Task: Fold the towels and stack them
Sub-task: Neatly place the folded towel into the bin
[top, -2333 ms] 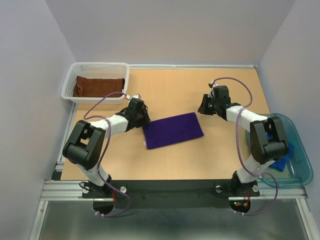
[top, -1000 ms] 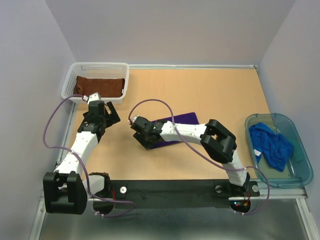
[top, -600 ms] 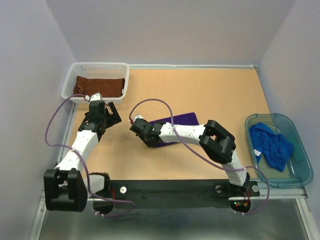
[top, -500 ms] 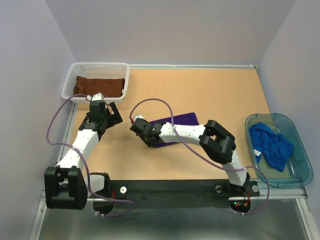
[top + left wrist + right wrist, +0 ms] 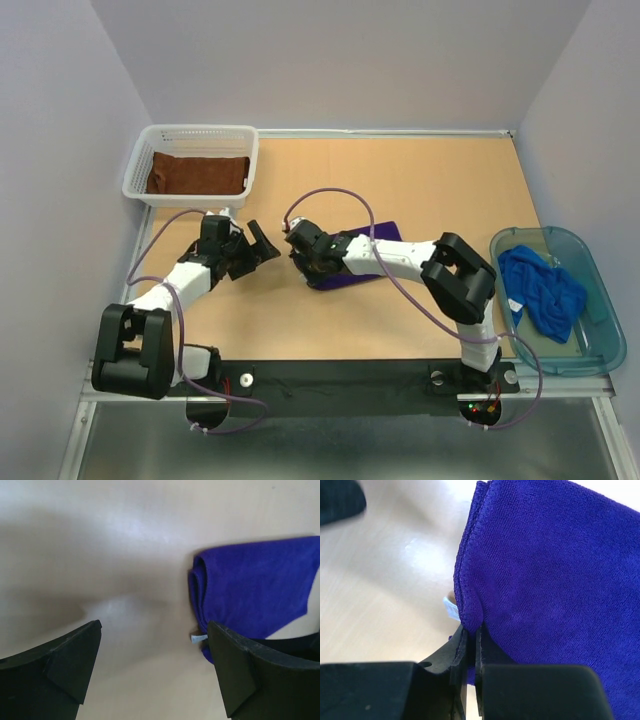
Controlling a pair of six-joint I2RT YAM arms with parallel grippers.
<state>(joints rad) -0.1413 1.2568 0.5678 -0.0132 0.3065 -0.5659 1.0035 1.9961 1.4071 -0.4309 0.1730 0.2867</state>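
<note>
My left gripper grabs the purple towel by its tagged edge next, layers together, which keeps it folded for stacking on the rust-brown towel.
The dark purple towel lies folded at mid table; it also shows in the left wrist view and fills the right wrist view. My right gripper is shut on the purple towel's left edge, the jaws pinching the folded layers beside a small white tag. My left gripper is open and empty just left of that edge, low over the table. The rust-brown towel lies folded in the white basket. The bright blue towel lies crumpled in the clear tub.
The white basket stands at the back left corner and the clear blue-tinted tub at the right edge. Grey walls close the table on three sides. Purple cables loop off both arms above the table.
My left gripper has moved a little left from the purple towel's left edge. My right gripper has moved far left and down, pinching the towel's left edge, and the towel has bunched shorter.
</note>
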